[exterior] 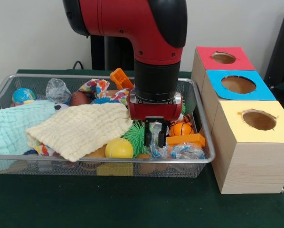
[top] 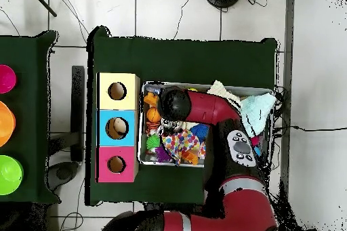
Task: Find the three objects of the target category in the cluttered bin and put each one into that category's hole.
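Note:
My gripper is to put the clear plastic wad into the blue-faced box's hole (exterior: pixel 238 84), so it needs to grab the wad next by its crumpled body (exterior: pixel 156 138).
The wire mesh bin (exterior: pixel 108 160) holds mixed toys and cloths; it also shows in the overhead view (top: pixel 193 84). My gripper (exterior: pixel 154 142) is open and reaches down into the bin's right part, one finger on each side of a clear plastic wad (exterior: pixel 156 137). A second wad (exterior: pixel 185 152) with blue print lies just right of it by the front rim. A third wad (exterior: pixel 56 89) sits at the back left. The blue-faced box's hole (exterior: pixel 238 84) is right of the bin and shows in the overhead view (top: pixel 117 128). In the overhead view the arm hides the gripper.
The red-faced box (exterior: pixel 225 58) and the yellow-faced box (exterior: pixel 259 119) flank the blue one. A yellow cloth (exterior: pixel 82 128) and a pale blue cloth (exterior: pixel 14 130) cover the bin's left. A spiky green ball (exterior: pixel 135 133), a yellow ball (exterior: pixel 118 148) and an orange ball (exterior: pixel 181 129) crowd the gripper.

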`<control>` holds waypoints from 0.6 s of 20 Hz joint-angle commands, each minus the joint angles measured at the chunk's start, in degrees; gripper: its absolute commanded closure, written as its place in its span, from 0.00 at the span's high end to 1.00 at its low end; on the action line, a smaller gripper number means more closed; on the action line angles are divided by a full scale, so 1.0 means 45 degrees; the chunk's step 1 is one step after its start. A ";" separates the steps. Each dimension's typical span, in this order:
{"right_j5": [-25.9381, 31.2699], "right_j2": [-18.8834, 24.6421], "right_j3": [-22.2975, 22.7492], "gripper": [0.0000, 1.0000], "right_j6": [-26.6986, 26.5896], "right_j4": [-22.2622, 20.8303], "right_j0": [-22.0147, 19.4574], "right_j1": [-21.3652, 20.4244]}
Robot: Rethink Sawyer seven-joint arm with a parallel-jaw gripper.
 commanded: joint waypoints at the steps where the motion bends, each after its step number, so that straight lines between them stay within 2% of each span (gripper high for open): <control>1: 0.0265 0.0259 0.1202 0.00 0.1101 -0.0564 0.0106 -0.0056; 12: 0.2307 0.0008 0.1868 0.00 0.1115 -0.0117 0.0612 -0.2144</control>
